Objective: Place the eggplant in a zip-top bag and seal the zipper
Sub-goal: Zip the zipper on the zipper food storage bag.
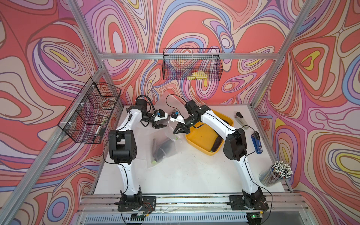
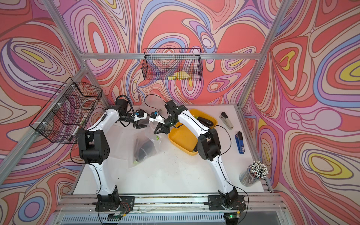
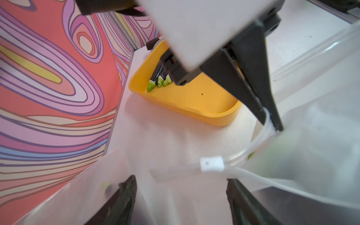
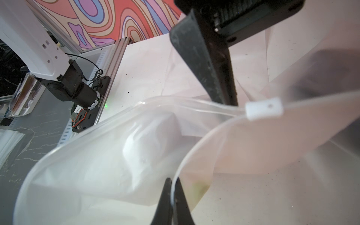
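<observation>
My left gripper pinches the zip-top bag's zipper rim just behind the white slider next, leaving the slider free for sealing.
A clear zip-top bag lies at mid-table in both top views. A dark eggplant with a green stem shows through it. My right gripper is shut on the bag's zipper rim, holding the mouth up. The white slider sits on the zipper track. My left gripper stands open just short of the slider, with both of its fingers bare. One left finger shows in the right wrist view, next to the slider.
A yellow tray holding more eggplants stands right of the bag. Two staplers and a cup of pencils lie along the right edge. Wire baskets hang on the left and back walls.
</observation>
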`<state>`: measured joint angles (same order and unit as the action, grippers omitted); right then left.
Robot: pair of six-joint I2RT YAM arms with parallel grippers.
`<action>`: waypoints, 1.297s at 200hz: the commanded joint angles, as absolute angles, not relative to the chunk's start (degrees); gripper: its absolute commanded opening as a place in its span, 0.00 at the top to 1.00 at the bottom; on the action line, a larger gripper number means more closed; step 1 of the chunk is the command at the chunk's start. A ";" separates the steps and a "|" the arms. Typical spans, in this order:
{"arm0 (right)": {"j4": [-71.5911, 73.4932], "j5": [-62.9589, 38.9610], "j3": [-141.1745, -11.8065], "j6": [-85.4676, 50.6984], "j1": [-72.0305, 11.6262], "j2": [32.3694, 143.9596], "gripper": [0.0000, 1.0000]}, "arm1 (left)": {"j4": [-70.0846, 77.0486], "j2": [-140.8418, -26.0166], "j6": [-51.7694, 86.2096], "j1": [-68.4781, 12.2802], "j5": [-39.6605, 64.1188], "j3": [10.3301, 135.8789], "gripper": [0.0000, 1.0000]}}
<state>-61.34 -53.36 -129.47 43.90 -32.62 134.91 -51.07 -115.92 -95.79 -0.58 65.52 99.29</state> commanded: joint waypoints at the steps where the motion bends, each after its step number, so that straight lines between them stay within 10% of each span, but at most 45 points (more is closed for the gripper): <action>1: -61.87 -51.99 -129.64 44.53 -32.69 135.52 0.97 | -59.25 -115.05 -102.98 -1.05 69.13 99.94 0.28; 94: -48.50 -49.00 -120.34 37.68 -29.44 129.70 0.98 | -50.13 -110.48 -95.06 -1.36 66.97 90.98 0.57; 161: -44.65 -49.05 -117.33 35.55 -29.33 127.88 0.98 | -49.15 -110.61 -92.90 -2.05 67.72 90.77 1.00; 189: -44.91 -47.08 -116.52 36.13 -29.32 126.95 0.97 | -47.28 -110.67 -89.04 -2.02 66.26 91.18 1.00; 259: -28.56 -42.89 -106.16 29.46 -27.58 114.00 0.54 | -28.56 -105.91 -68.03 -3.12 60.56 82.99 1.00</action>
<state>-41.41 -43.22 -111.15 33.28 -27.94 123.61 -35.11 -109.47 -76.69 -1.96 61.14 84.95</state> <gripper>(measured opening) 0.420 0.047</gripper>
